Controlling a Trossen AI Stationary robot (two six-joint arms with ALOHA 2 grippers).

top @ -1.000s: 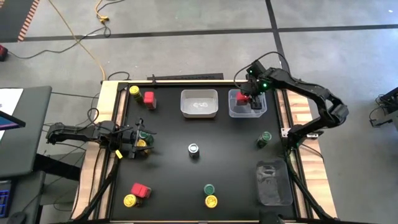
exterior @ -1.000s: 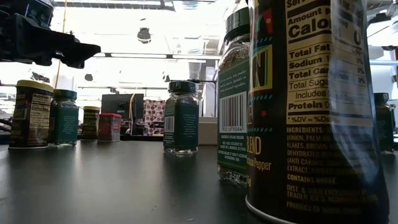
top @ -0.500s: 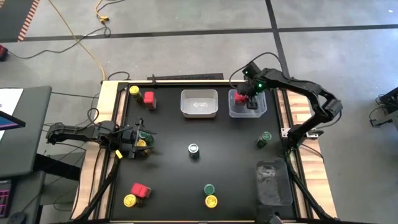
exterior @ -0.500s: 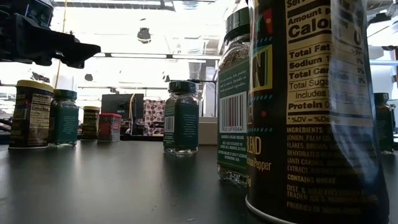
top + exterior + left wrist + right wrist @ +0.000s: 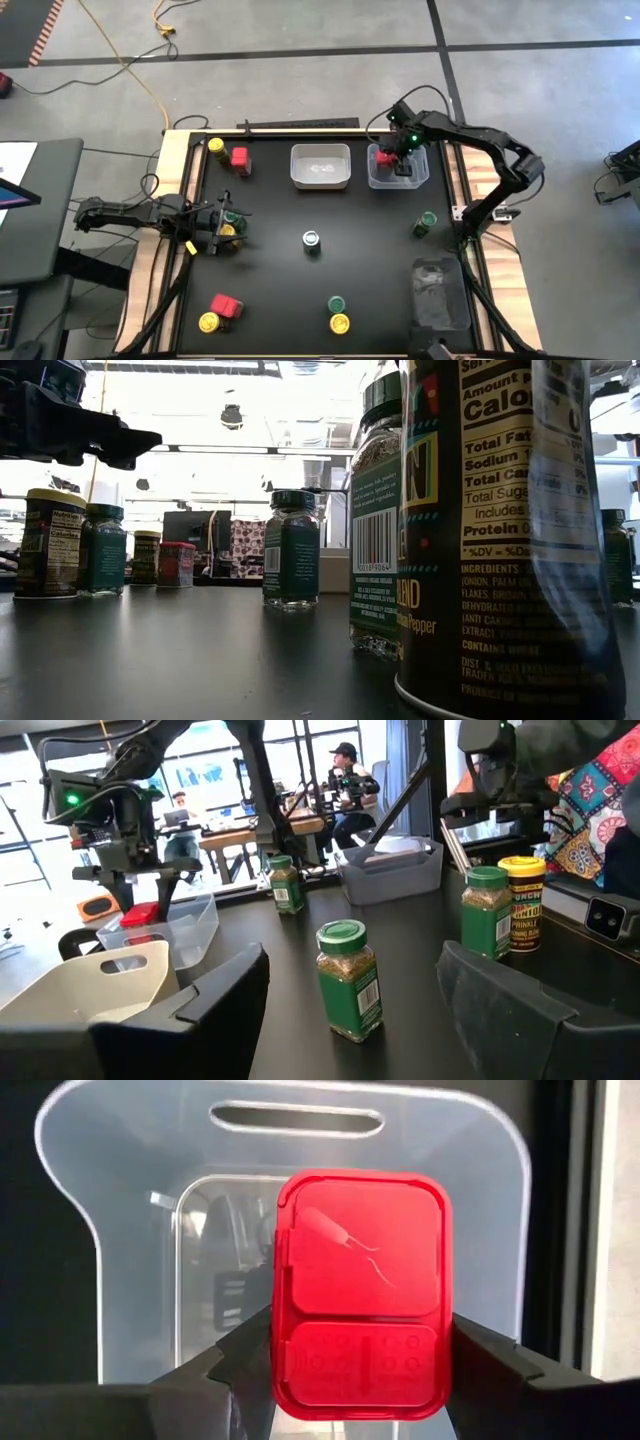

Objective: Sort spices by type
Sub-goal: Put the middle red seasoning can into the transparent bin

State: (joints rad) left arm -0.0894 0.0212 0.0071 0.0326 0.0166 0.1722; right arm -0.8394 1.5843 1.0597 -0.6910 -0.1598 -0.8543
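The red container [image 5: 385, 158] [image 5: 362, 1290] is inside the clear bin's rim in both views and would stay there, so the right gripper needs to release it.
My right gripper [image 5: 393, 160] is at the table's far right, over a clear bin [image 5: 421, 177]. It is shut on a red boxy spice container [image 5: 362, 1290] that stands upright at the bin's mouth. My left gripper [image 5: 350, 1020] waits open and level at the left edge, above a green-lidded jar [image 5: 231, 214] and a yellow-lidded jar [image 5: 228, 230]. Other spices stand on their bases on the black table: a green-lidded jar [image 5: 312, 239] at the centre, another [image 5: 425, 221] at the right, and a yellow jar [image 5: 216, 146] with a red box [image 5: 240, 157] at the far left. My right gripper pinches the red container's two opposite side walls [image 5: 282, 1365] just under its lid, between its two fingers [image 5: 240, 1355]. The fingers come from above, slanting steeply down. The container sits upright, lid up, inside the bin's rim [image 5: 140, 913]. Whether its base touches the bin's floor I cannot tell.
An off-white bin [image 5: 320, 167] stands at the far middle. A dark tray [image 5: 440, 293] lies at the near right. Near the front edge stand a red box [image 5: 226, 305], a yellow jar [image 5: 208, 323], and a green jar [image 5: 336, 303] beside another yellow one [image 5: 340, 323].
My right gripper has sunk toward the clear bin with the red container, moving a little toward the table's left. The container stays upright in the hold.
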